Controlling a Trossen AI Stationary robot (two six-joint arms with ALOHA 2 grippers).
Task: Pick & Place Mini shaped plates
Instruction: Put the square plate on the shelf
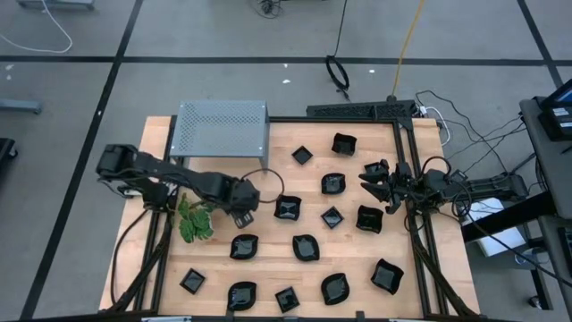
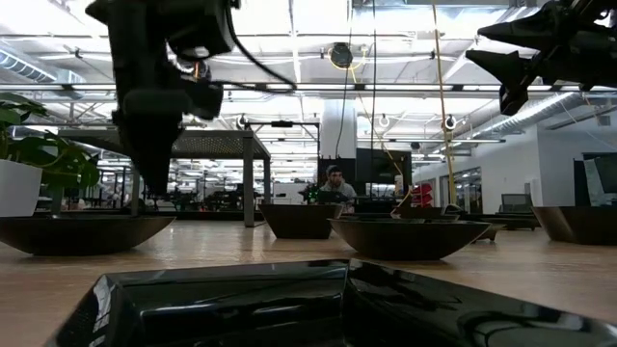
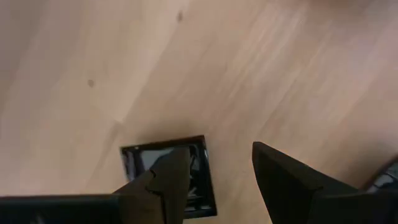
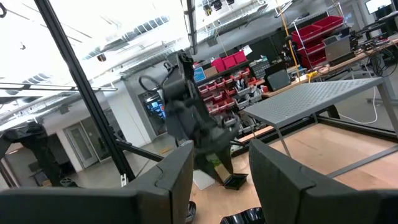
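The plate's rim lies at an angle below my left gripper's fingers and they would miss it if they closed now, so I should lower and turn the gripper before closing on the square plate's side rim (image 3: 209,169).
Several small glossy black mini shaped plates (image 1: 307,247) lie flat and scattered over the wooden table (image 1: 420,295). My left gripper (image 1: 243,213) hangs over the table's left middle, pointing down, open and clear of the wood. A square plate (image 3: 146,158) lies flat just under it, partly hidden by one finger (image 3: 171,180). The right wrist view shows this plate (image 4: 235,182) beside the left gripper's lower end. My right gripper (image 1: 375,179) waits open, raised above the right side, with nothing between its fingers (image 4: 174,171).
A grey perforated metal shelf (image 1: 219,127) stands at the far left corner. A green leafy plant (image 1: 195,219) sits just near-left of my left gripper. In the low view a black plate (image 2: 289,299) lies close to the camera, with others (image 2: 410,236) behind it.
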